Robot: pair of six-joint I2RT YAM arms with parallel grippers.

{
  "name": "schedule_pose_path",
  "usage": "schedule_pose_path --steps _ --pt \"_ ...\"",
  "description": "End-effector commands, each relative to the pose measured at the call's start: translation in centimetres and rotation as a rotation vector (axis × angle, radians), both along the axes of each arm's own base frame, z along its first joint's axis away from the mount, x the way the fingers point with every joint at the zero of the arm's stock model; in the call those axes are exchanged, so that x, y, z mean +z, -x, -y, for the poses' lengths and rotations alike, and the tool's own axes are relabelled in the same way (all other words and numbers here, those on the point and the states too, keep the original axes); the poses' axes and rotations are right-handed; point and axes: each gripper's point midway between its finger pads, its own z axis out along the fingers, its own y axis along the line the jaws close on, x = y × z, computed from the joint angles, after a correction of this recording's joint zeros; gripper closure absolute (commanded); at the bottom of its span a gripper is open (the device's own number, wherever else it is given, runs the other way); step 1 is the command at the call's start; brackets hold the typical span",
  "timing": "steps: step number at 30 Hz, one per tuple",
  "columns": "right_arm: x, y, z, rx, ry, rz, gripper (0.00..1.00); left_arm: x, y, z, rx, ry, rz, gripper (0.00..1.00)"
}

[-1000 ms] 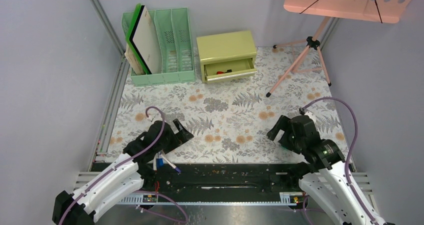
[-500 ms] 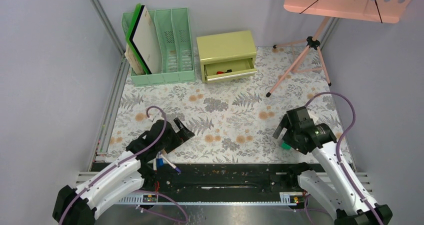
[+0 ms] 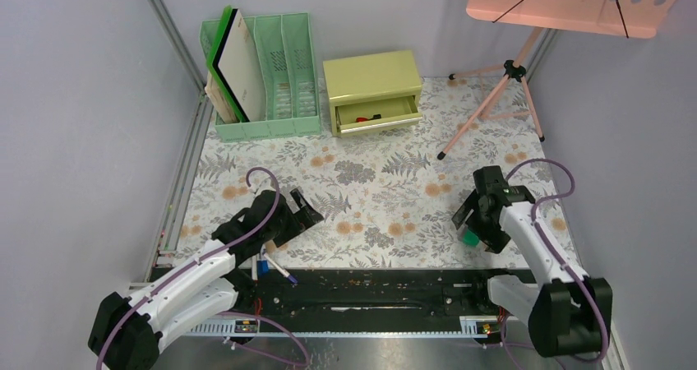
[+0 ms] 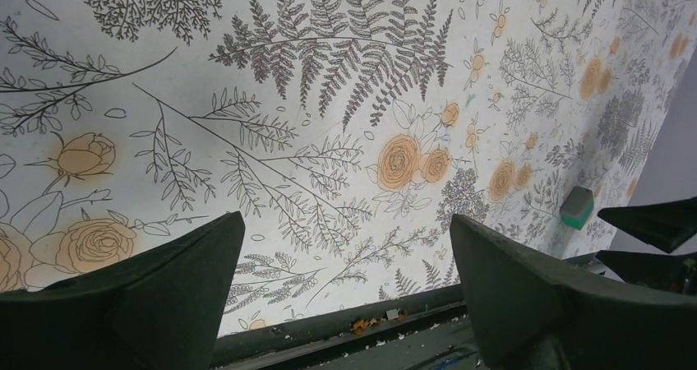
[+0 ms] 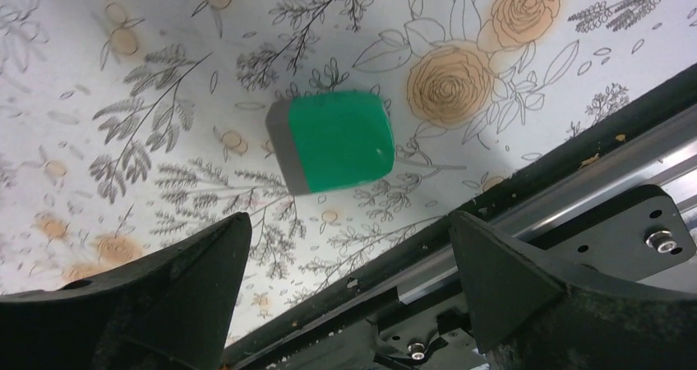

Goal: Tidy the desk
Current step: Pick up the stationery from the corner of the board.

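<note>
I should grab the eraser (image 5: 333, 141) next with my right gripper, by its grey and green ends. Its broad sides then stay free to go into the drawer.
The desk (image 3: 374, 181) has a pale covering with grey ferns and orange flowers. A small green eraser with a grey side (image 3: 468, 238) lies on it near the front right edge. My right gripper (image 3: 471, 224) hangs open just over it. In the right wrist view the eraser (image 5: 333, 141) lies flat ahead of the right gripper (image 5: 345, 226), outside the spread jaws and untouched. My left gripper (image 3: 307, 209) stands open and empty low over the front left. In the left wrist view the left gripper (image 4: 345, 222) frames bare desk (image 4: 246, 99), with the eraser (image 4: 577, 206) far off to the right.
A mint file rack (image 3: 275, 66) with folders stands at the back left. Beside it a yellow-green drawer chest (image 3: 371, 86) has its drawer open with something red inside. A pink tripod stand (image 3: 501, 90) rises at the back right. A blue-white pen (image 3: 276, 269) lies on the black rail (image 3: 386, 292).
The right arm came down and swung its gripper to the right and nearer the front edge, over the eraser. The left gripper crept slightly forward. Both stayed open.
</note>
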Motion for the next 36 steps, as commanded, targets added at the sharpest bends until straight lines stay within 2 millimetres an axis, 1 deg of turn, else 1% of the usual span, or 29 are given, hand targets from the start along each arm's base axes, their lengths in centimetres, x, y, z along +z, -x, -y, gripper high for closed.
schedule_pose_path --steps 1,6,8,10,12,14,16,18,20,21,22,24,27,29,32,36 --pt "-1.2 -1.4 0.7 0.004 0.021 -0.028 0.03 0.8 -0.7 0.6 -0.01 0.034 0.042 0.01" --pt "-2.9 -2.4 0.5 0.02 0.001 -0.059 0.04 0.5 -0.5 0.5 0.006 0.044 0.034 0.01" --pt "-3.4 -2.9 0.5 0.035 0.002 -0.069 0.06 0.5 -0.5 0.5 0.008 0.049 0.034 0.01" --pt "-3.9 -3.1 0.6 0.06 0.007 -0.092 0.14 0.5 -0.4 0.6 0.005 0.055 0.035 0.01" --pt "-4.1 -3.2 0.7 0.069 0.007 -0.11 0.16 0.5 -0.4 0.6 0.006 0.057 0.034 0.01" --pt "-4.3 -3.5 0.2 0.083 -0.022 -0.106 0.24 0.5 -0.4 0.6 0.005 0.057 0.035 0.01" --pt "-4.7 -3.6 -0.3 0.086 -0.049 -0.1 0.28 0.4 -0.3 0.5 0.004 0.056 0.034 0.01" --pt "-5.0 -3.5 -0.8 0.09 -0.074 -0.099 0.35 0.5 -0.2 0.4 0.005 0.052 0.032 0.01" --pt "-5.2 -3.4 -1.3 0.097 -0.103 -0.097 0.36 0.4 -0.1 0.3 0.008 0.044 0.027 0.01" --pt "-5.2 -3.3 -1.4 0.098 -0.112 -0.097 0.37 0.4 -0.1 0.2 0.009 0.043 0.028 0.01" --pt "-5.2 -3.3 -1.6 0.103 -0.122 -0.095 0.4 0.4 -0.1 0.2 0.011 0.042 0.028 0.01" --pt "-5.1 -3.3 -1.8 0.108 -0.132 -0.086 0.42 0.4 -0.1 0.1 0.017 0.038 0.028 0.01" --pt "-5.0 -3.3 -2.1 0.124 -0.15 -0.067 0.51 0.2 -0.1 -0.1 0.022 0.03 0.024 0.01" --pt "-4.9 -3.4 -2.2 0.128 -0.152 -0.055 0.53 0.1 0.0 -0.2 0.022 0.028 0.019 0.01" --pt "-4.7 -3.4 -3.0 0.156 -0.197 -0.047 0.58 -0.1 0.2 -0.3 0.021 0.025 0.015 0.01" --pt "-3.6 -3.8 -3.4 0.166 -0.219 -0.002 0.59 -0.2 0.2 -0.6 0.028 0.015 0.02 0.01"
